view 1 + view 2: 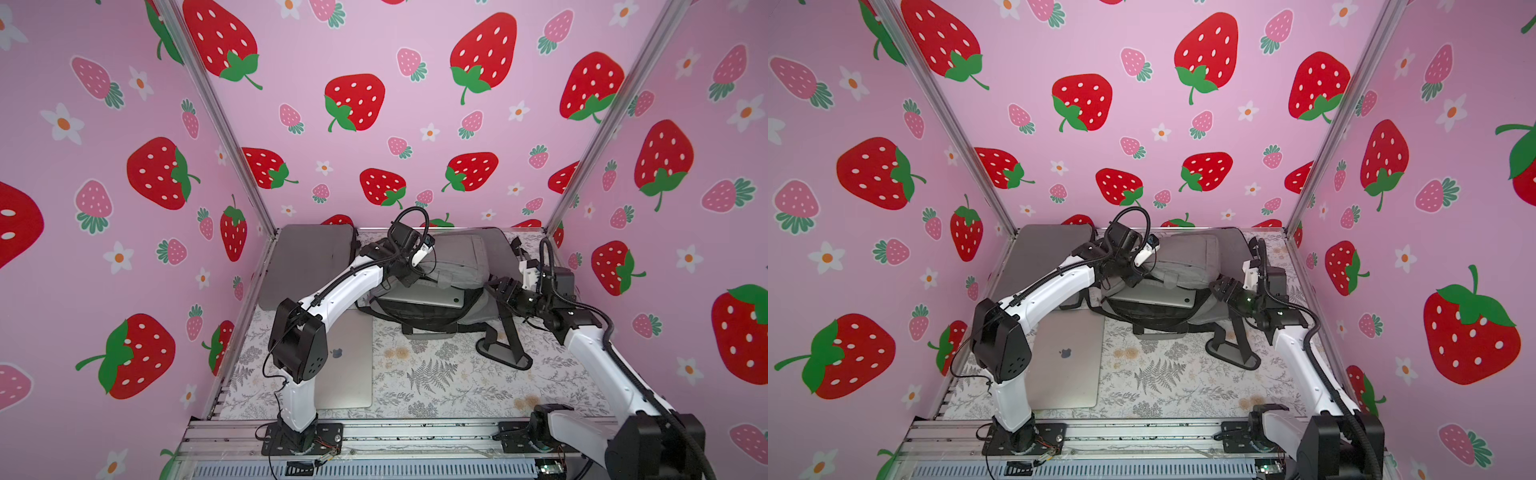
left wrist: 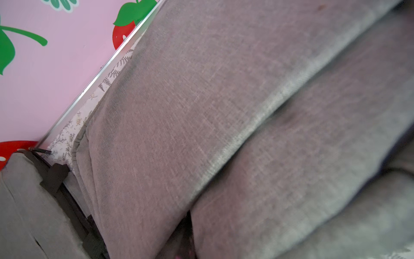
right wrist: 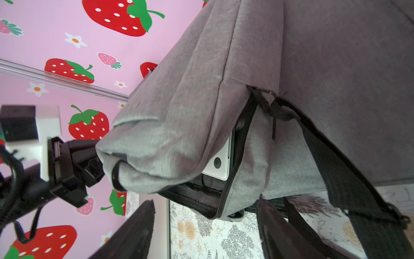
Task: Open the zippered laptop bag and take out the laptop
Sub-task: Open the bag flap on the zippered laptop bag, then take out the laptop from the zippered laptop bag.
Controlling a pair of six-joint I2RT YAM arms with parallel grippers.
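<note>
I will next use my right gripper to grab the laptop's edge that shows in the bag's opening, fingers across the laptop's thickness, to take the silver laptop out.
The grey laptop bag (image 1: 453,257) lies at the back middle of the table with its mouth unzipped. A silver laptop (image 1: 424,297) shows inside the opening, also in the right wrist view (image 3: 220,161). My left gripper (image 1: 409,275) is shut on the bag's upper flap and holds it lifted; the right wrist view shows it pinching the fabric (image 3: 98,161). In the left wrist view grey bag fabric (image 2: 201,112) fills the frame and hides the jaws. My right gripper (image 1: 497,286) stands open beside the bag's right end, its fingers (image 3: 134,233) wide apart with nothing between them.
A second silver laptop (image 1: 349,361) lies flat at the front left, partly under my left arm. Grey sleeves lie at the back left (image 1: 307,262) and back right (image 1: 494,245). The bag's black straps (image 1: 505,345) trail onto the patterned cloth (image 1: 436,386). Pink walls close in three sides.
</note>
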